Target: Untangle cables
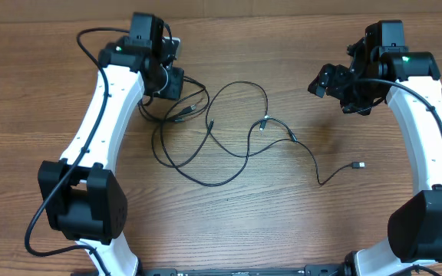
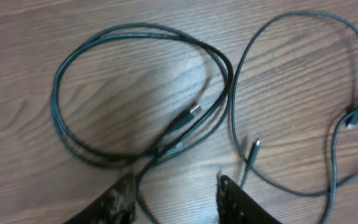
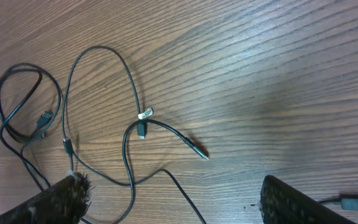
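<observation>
The left gripper grabs the black cable by the piece of cable point(image 3: 185, 190) beside the loops next, leaving its plug ends free to untangle it.
Several thin black cables point(image 1: 221, 142) lie looped and crossed on the wooden table between the arms. One plug end point(image 1: 358, 165) lies at the right, and silver-tipped plugs point(image 1: 264, 121) sit in the middle. My left gripper point(image 1: 176, 83) hovers over the left loops; in the left wrist view its fingers point(image 2: 176, 190) are open, with a cable point(image 2: 145, 186) running between them. My right gripper point(image 1: 324, 80) is open and empty above the table to the right of the cables; in the right wrist view its fingers point(image 3: 173, 193) straddle a strand point(image 3: 185, 190).
Thick black arm cables point(image 1: 90, 42) run along the left arm. The two arm bases point(image 1: 83, 203) stand at the front left and front right point(image 1: 428, 230). Bare wood lies between the cable tangle and the right arm.
</observation>
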### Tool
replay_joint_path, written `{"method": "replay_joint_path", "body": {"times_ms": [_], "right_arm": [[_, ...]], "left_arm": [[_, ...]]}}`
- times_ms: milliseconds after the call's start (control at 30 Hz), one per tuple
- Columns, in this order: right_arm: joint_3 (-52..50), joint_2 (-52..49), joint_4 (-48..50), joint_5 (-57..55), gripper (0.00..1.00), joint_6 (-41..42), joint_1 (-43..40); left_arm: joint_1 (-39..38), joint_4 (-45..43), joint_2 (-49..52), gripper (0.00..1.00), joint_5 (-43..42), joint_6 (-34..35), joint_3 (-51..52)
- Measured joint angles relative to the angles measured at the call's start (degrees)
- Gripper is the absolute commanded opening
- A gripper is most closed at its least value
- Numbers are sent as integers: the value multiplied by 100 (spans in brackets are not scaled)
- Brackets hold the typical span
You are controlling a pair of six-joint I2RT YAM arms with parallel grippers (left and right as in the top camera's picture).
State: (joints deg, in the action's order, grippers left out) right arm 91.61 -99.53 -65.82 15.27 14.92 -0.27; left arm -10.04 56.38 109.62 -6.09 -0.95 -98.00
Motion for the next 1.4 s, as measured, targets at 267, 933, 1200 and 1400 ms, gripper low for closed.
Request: {"method": "replay_joint_path", "body": {"times_ms": [267,933,1200,1400], "right_arm": [[0,0,-37,39,87,7,0],[0,0,-127,103,87,2,0],[0,0,-208,105,87,2,0],[0,0,-238,103,87,2,0]], "left_arm": [[0,-1010,13,61,-282,-837,1082],[0,-2323,20,52,-175,-975,2199],[0,-2323,20,52,-175,-879,2223],[0,-2323,20,52,-175,-837,2223]]}}
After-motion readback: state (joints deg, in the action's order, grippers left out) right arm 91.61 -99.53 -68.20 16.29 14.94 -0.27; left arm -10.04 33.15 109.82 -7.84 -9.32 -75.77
